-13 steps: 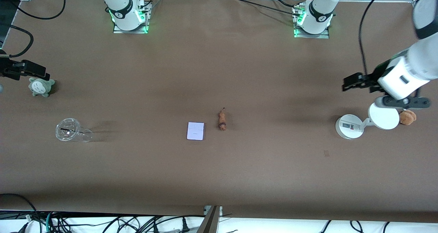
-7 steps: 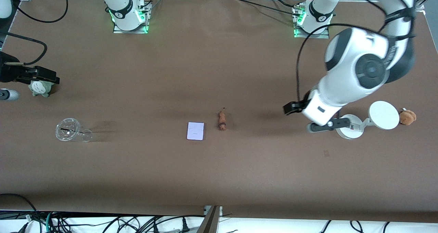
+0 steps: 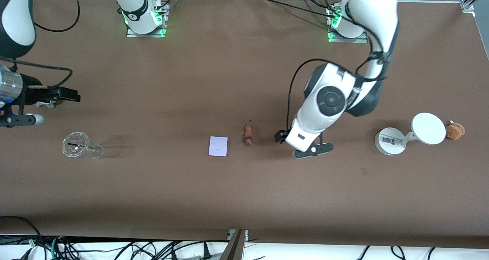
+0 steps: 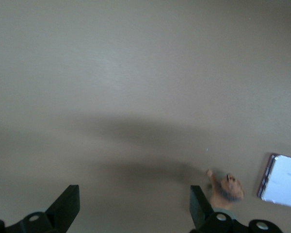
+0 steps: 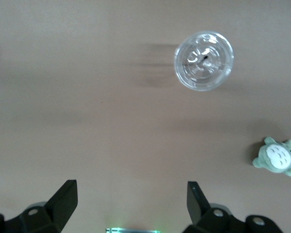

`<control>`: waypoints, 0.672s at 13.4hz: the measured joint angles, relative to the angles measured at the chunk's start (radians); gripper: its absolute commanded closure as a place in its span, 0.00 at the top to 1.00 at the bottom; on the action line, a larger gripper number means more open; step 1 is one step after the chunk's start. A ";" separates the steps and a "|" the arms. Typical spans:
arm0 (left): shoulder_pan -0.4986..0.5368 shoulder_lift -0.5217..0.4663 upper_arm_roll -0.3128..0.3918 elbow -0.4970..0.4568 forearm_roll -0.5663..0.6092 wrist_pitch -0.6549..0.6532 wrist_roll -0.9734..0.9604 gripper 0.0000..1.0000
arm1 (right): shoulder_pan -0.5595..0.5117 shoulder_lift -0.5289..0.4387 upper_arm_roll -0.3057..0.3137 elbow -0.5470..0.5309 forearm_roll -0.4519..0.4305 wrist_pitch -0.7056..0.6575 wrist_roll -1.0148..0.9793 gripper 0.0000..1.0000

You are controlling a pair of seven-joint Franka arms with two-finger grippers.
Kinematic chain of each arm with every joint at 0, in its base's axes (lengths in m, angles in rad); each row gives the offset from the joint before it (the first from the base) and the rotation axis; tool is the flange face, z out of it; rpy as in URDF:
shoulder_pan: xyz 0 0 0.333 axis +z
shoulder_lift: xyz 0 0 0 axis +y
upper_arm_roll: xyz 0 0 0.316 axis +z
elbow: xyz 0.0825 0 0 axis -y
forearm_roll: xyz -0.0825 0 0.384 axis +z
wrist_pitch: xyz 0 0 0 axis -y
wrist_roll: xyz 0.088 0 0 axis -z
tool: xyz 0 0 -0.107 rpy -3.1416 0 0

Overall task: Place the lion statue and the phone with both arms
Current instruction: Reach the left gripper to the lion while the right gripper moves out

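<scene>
I should next grab the lion statue by its maned head (image 3: 248, 141) (image 4: 230, 188) with my left gripper, so I can place it.
The lion statue (image 3: 248, 134), a tiny orange-brown figurine with a darker end, lies on the brown table near the middle. The phone (image 3: 218, 146), a flat pale lavender rectangle, lies beside it toward the right arm's end. My left gripper (image 3: 280, 136) is open and empty, low over the table beside the lion toward the left arm's end. In the left wrist view the gripper (image 4: 133, 209) is over bare table, with the lion (image 4: 226, 187) and phone (image 4: 281, 186) off to one side. My right gripper (image 3: 70, 96) is open and empty at the right arm's end of the table, as its wrist view (image 5: 130, 200) shows.
A clear plastic cup (image 3: 78, 145) stands upright at the right arm's end, with a grey-green plush (image 3: 47, 104) partly hidden under the right gripper. A white scale (image 3: 389, 141) and a brown plush toy (image 3: 454, 131) sit at the left arm's end.
My left arm has swung from over the scale toward the middle and come down beside the lion. My right gripper has moved a little toward the middle.
</scene>
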 measured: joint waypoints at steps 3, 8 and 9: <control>-0.054 0.057 0.001 0.039 0.000 0.047 -0.108 1.00 | 0.033 0.065 0.000 0.000 0.000 0.074 0.058 1.00; -0.179 0.195 0.027 0.189 0.026 0.054 -0.285 1.00 | 0.085 0.197 0.001 0.001 0.000 0.236 0.143 1.00; -0.205 0.238 0.047 0.221 0.037 0.062 -0.307 1.00 | 0.098 0.210 0.001 0.001 -0.001 0.251 0.155 1.00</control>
